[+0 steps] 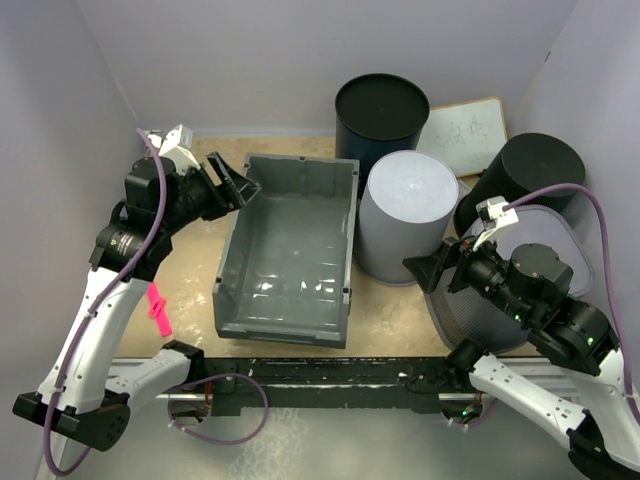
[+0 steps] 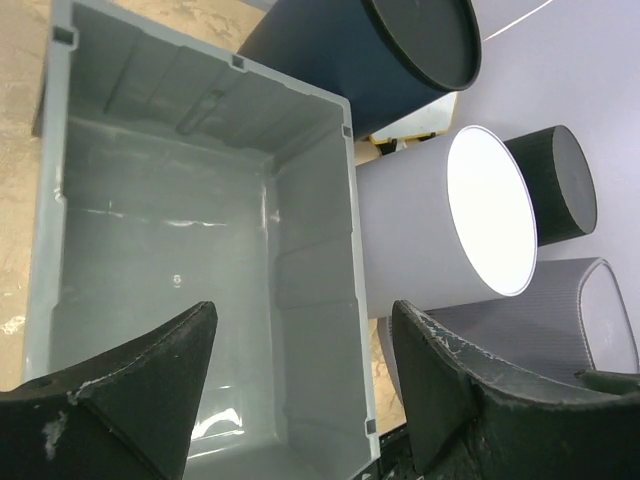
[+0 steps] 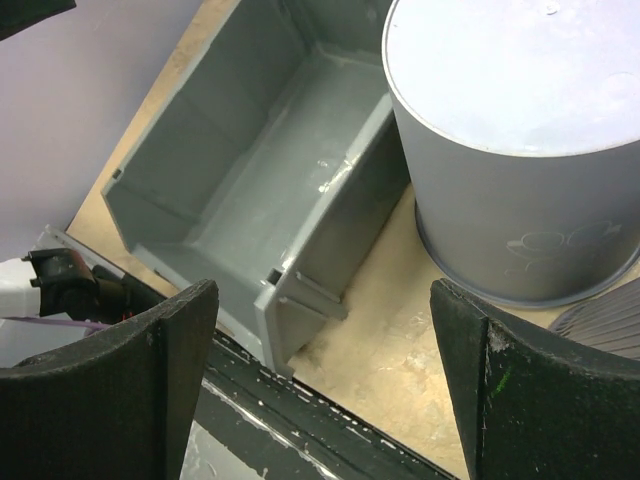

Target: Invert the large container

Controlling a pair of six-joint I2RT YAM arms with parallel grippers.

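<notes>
The left gripper grabs the large container by its long rim beside the round light grey bin next, to tip the container onto its side.
The large container [image 1: 290,250], a dark grey rectangular crate, stands open side up and empty in the middle of the table. It also shows in the left wrist view [image 2: 170,250] and in the right wrist view [image 3: 250,170]. My left gripper [image 1: 237,183] is open and empty, just above the crate's far left corner. In its own view, the left gripper [image 2: 305,370] looks down into the crate. My right gripper [image 1: 432,268] is open and empty, right of the crate's near right corner. In its own view, the right gripper [image 3: 325,380] hangs above bare table.
A round light grey bin [image 1: 408,215], bottom up, stands against the crate's right side. Behind it are a dark blue round bin [image 1: 381,110], a black cylinder [image 1: 530,170] and a small whiteboard [image 1: 465,125]. A grey ribbed basket [image 1: 470,310] lies under my right arm. A pink tag [image 1: 158,308] lies at the left.
</notes>
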